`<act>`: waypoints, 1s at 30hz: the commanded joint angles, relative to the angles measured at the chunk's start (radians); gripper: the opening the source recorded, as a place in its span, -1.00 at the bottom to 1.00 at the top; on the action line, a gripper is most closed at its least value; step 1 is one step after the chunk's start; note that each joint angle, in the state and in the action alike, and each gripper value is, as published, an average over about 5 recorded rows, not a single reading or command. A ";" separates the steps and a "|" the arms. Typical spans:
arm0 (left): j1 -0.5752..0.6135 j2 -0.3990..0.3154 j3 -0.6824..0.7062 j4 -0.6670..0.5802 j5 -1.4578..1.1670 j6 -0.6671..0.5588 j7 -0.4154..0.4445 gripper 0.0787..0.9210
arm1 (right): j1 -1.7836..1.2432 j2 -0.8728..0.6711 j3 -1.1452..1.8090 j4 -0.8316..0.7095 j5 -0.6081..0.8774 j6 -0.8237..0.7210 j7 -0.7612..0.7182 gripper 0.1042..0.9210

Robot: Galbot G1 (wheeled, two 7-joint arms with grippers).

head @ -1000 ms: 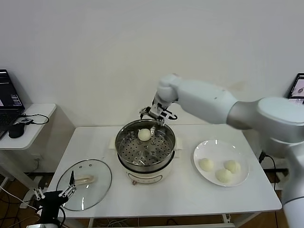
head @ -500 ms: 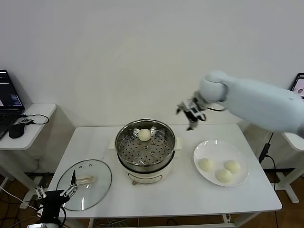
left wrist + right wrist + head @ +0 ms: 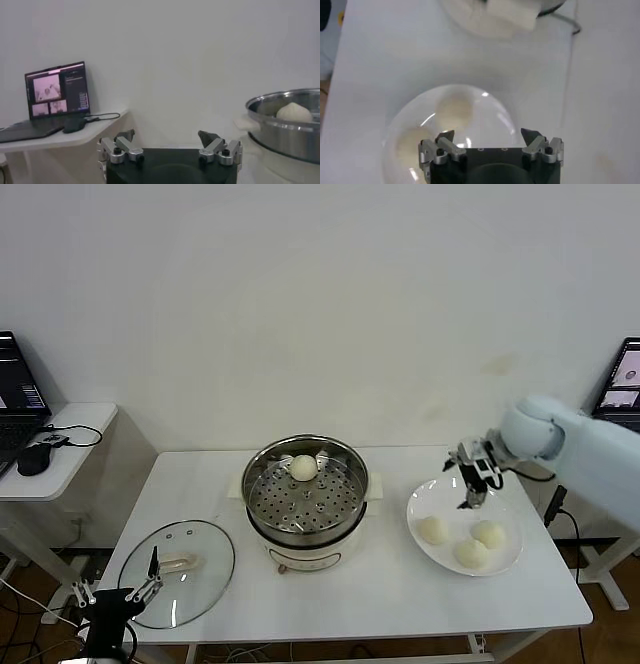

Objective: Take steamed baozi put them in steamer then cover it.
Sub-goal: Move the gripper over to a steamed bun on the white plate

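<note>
One baozi is nearest the steamer. My right gripper will grab it next by its rounded sides to add it to the steamer.
The steamer stands mid-table with one baozi on its perforated tray; the left wrist view shows the pot and that bun too. Three more baozi lie on a white plate at the right. My right gripper hangs open and empty over the plate's far edge. In its wrist view the gripper is above the plate, with two buns in sight. The glass cover lies flat at front left. My left gripper waits open beside it.
A side table with a laptop and a mouse stands to the left. Another screen is at the far right. The steamer's white base lies ahead of the right gripper, and a wall runs behind the table.
My right arm has swung from the steamer's far rim to the right and down over the plate, empty. The bun stays in the steamer. The left arm has not moved.
</note>
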 commanded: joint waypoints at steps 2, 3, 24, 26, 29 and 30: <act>0.001 -0.002 -0.003 0.003 0.000 0.001 0.001 0.77 | -0.257 0.071 0.144 -0.125 -0.116 0.036 -0.015 0.76; 0.001 -0.002 -0.004 0.004 0.000 0.002 0.001 0.77 | -0.260 0.084 0.142 -0.134 -0.118 0.036 -0.014 0.76; -0.003 -0.004 -0.019 0.027 -0.003 0.004 0.002 0.77 | -0.288 0.239 0.159 -0.267 -0.186 0.053 0.020 0.76; -0.004 -0.004 -0.019 0.029 -0.003 0.004 0.002 0.77 | -0.293 0.240 0.163 -0.267 -0.186 0.050 0.021 0.76; -0.006 -0.004 -0.019 0.029 -0.003 0.004 0.002 0.77 | -0.298 0.242 0.170 -0.268 -0.191 0.042 0.024 0.74; -0.007 -0.004 -0.019 0.030 -0.003 0.004 0.002 0.77 | -0.298 0.242 0.172 -0.269 -0.194 0.039 0.024 0.72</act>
